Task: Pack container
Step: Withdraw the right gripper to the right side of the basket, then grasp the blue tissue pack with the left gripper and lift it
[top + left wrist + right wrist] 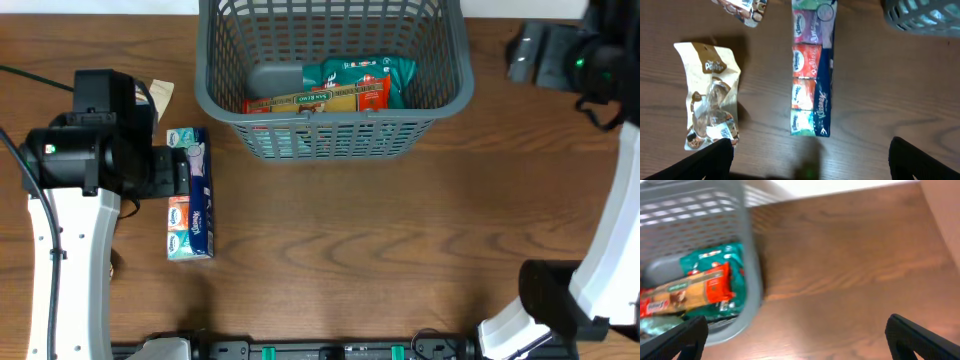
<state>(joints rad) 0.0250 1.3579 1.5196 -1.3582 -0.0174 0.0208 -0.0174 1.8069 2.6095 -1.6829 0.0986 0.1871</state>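
My left gripper grabs the Kleenex multipack [190, 195] across its narrow middle next, between purple and red packets, to pack it.
The dark grey slotted container [335, 130] stands at the back middle of the table. It holds a green packet [372, 75] and an orange and red pasta pack. A long Kleenex tissue multipack [190, 195] lies on the table to the left. My left gripper [172, 170] hovers over it, open and empty; in the left wrist view the pack [812, 75] lies just ahead of the spread fingers [810, 165]. My right gripper [525, 55] is open and empty, right of the container [752, 280], above bare table [797, 340].
A beige snack bag [710, 95] lies left of the tissue pack, partly under my left arm in the overhead view [160, 97]. Another small packet [742, 10] lies beyond it. The container's corner [922, 17] shows at the top right of the left wrist view.
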